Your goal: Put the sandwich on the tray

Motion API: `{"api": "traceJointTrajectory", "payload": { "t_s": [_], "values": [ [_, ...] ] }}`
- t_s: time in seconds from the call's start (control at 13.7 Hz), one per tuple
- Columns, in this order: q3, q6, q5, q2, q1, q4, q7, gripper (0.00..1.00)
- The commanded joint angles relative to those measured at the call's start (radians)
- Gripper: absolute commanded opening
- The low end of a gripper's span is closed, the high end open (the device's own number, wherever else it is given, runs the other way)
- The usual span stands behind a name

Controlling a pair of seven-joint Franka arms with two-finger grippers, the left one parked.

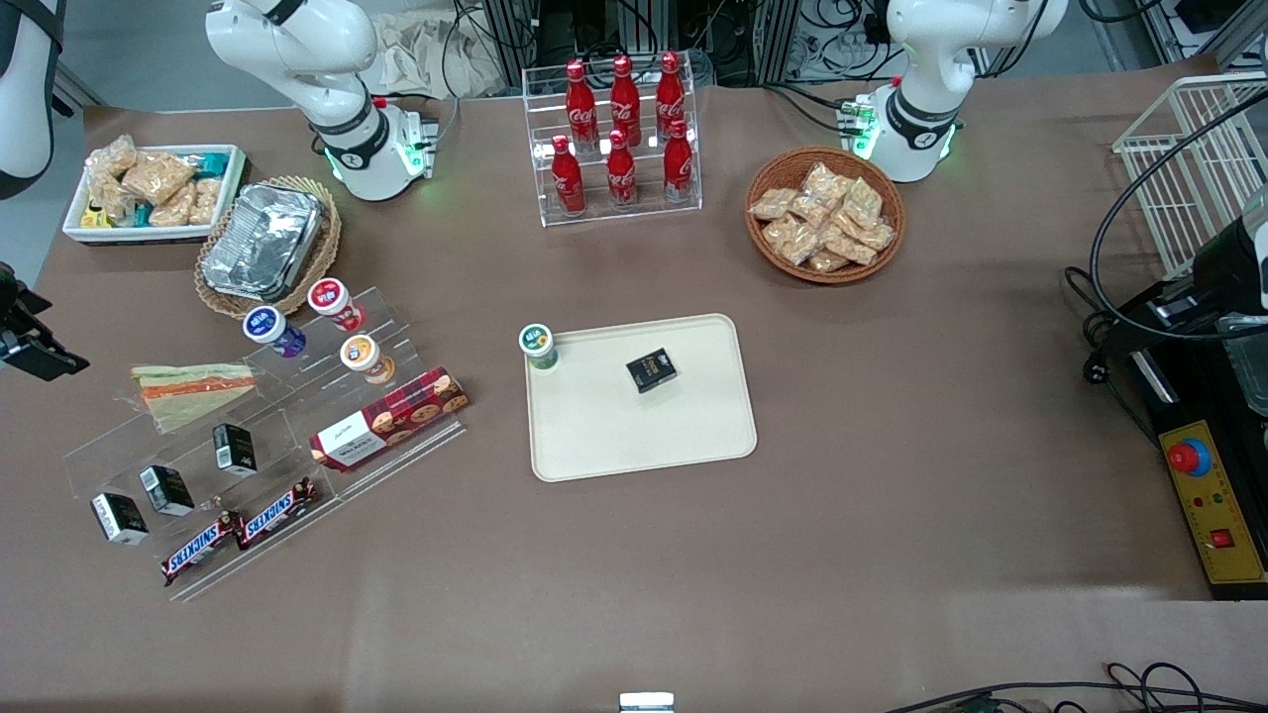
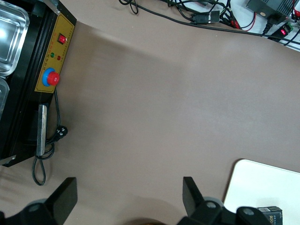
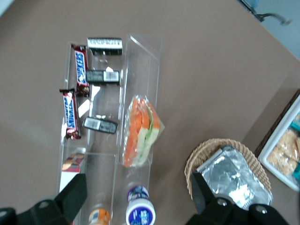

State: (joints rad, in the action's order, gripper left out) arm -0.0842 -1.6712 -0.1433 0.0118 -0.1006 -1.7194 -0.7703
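The sandwich needs to go on the tray, so my right gripper next needs to pick it up by the long sides of its wrapped wedge.
The sandwich, a clear-wrapped triangular wedge with orange and green filling, lies on the upper step of a clear acrylic shelf toward the working arm's end of the table. In the right wrist view the sandwich lies below my right gripper, which hangs high above the shelf, open and empty, its fingers spread wide. In the front view only a dark part of the gripper shows at the frame edge. The cream-beige tray lies mid-table and also shows in the left wrist view.
A green-lidded cup and a small black box stand on the tray. The shelf also holds cups, black boxes, Snickers bars and a red biscuit box. A foil container sits in a wicker basket beside a white bin.
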Motion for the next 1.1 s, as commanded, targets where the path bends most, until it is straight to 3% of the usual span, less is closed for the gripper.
{"api": "traceJointTrajectory", "payload": {
  "t_s": [0.0, 0.66, 0.88, 1.02],
  "values": [
    [0.001, 0.083, 0.033, 0.017, 0.004, 0.021, -0.015, 0.99],
    [-0.011, 0.038, 0.034, -0.018, -0.014, 0.004, -0.064, 0.99],
    [-0.051, -0.094, 0.137, -0.019, -0.013, -0.068, -0.070, 0.98],
    [-0.054, -0.151, 0.143, -0.026, -0.014, -0.089, -0.089, 0.98]
  ]
}}
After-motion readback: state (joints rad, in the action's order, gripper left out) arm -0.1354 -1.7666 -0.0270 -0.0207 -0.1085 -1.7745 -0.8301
